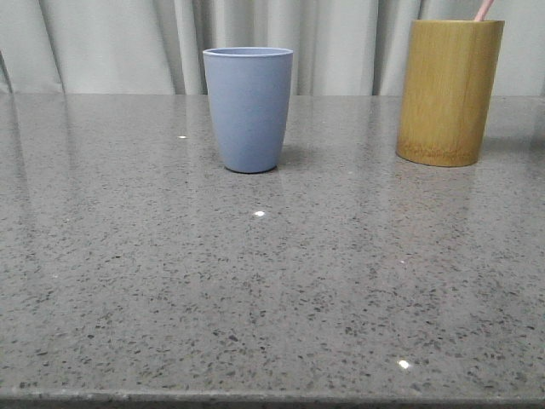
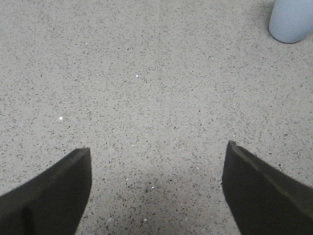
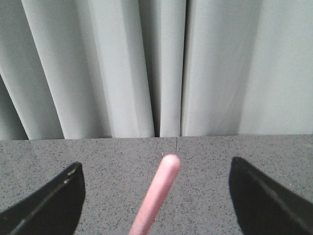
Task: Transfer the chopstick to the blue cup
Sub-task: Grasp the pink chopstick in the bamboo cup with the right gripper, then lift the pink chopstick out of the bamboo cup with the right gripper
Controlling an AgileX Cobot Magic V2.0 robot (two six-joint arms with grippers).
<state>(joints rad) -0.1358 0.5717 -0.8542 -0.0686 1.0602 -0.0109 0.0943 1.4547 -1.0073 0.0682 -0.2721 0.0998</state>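
Observation:
The chopstick's rounded end stands between my right gripper's fingers, level with them, so it is time to close on the chopstick now.
The blue cup (image 1: 248, 108) stands upright at the middle back of the table, and its base shows in the left wrist view (image 2: 291, 20). A pale pink chopstick (image 1: 484, 9) sticks out of the bamboo holder (image 1: 449, 91) at the back right. In the right wrist view the chopstick's rounded end (image 3: 157, 193) stands between the wide-open jaws of my right gripper (image 3: 156, 174), touching neither finger. My left gripper (image 2: 157, 156) is open and empty, high over bare tabletop, well away from the blue cup. Neither gripper shows in the front view.
The speckled grey stone table (image 1: 272, 281) runs to a front edge at the bottom of the front view. A pale grey pleated curtain (image 1: 128, 43) hangs behind the table's back edge.

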